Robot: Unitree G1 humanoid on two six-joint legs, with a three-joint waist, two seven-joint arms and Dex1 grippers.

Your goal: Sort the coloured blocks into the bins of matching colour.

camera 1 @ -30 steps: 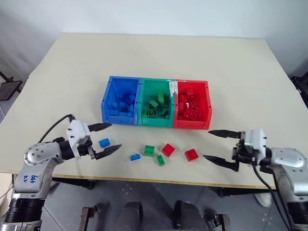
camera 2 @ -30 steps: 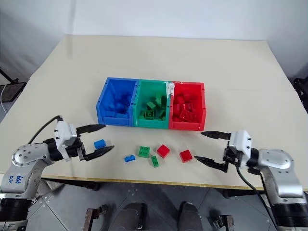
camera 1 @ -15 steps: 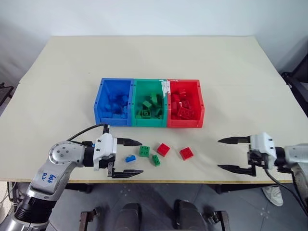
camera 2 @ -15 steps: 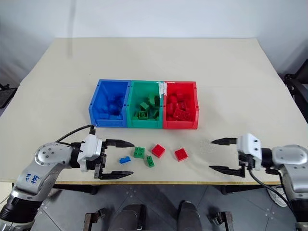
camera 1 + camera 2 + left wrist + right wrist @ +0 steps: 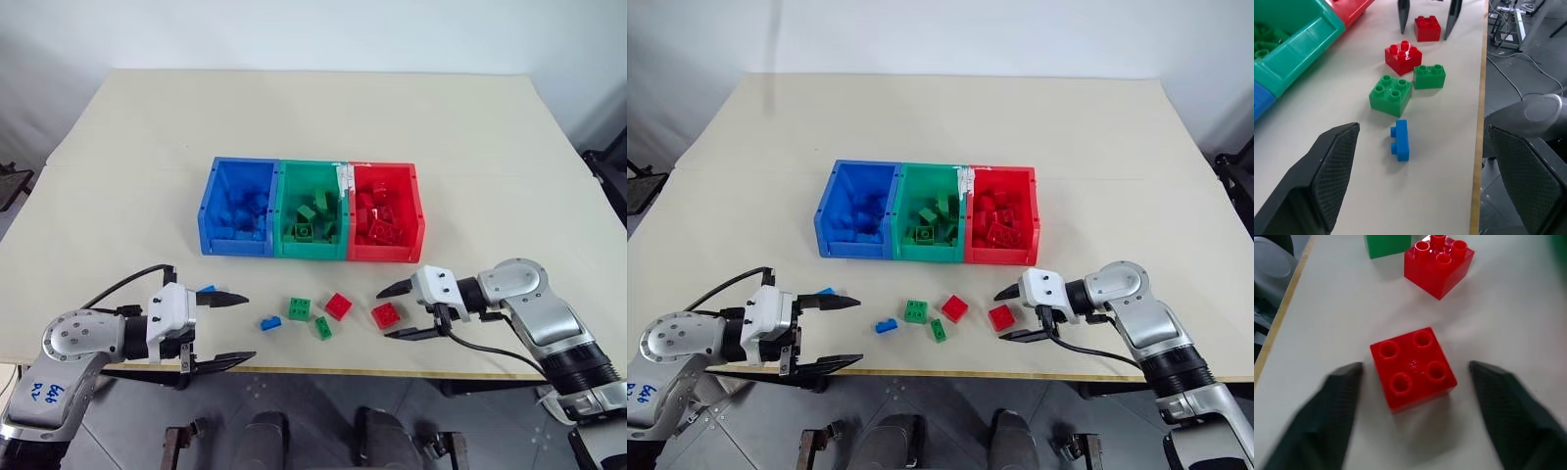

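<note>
The red block should go into the red bin (image 5: 385, 211). My right gripper needs to grab the sides of the block's studded body next.
The blue (image 5: 235, 204), green (image 5: 312, 209) and red (image 5: 387, 211) bins stand joined in a row mid-table, each holding blocks of its own colour. Loose blocks lie in front of them: two red (image 5: 386, 314) (image 5: 339, 305), two green (image 5: 300, 308) (image 5: 324, 328), two blue (image 5: 270, 321) (image 5: 207, 290). My right gripper (image 5: 384, 313) straddles the rightmost red block (image 5: 1413, 367), open, with a gap on each side. My left gripper (image 5: 249, 327) is open near the front left edge. It points at the small blue block (image 5: 1400, 141) and holds nothing.
The table's front edge (image 5: 323, 369) runs just below the loose blocks and both grippers. Bare tabletop (image 5: 323, 117) stretches behind the bins and to either side of them.
My right gripper swung left and down onto the rightmost red block, and its fingers narrowed. My left gripper moved toward the front edge and lined up with the small blue block. The camera also shifted.
</note>
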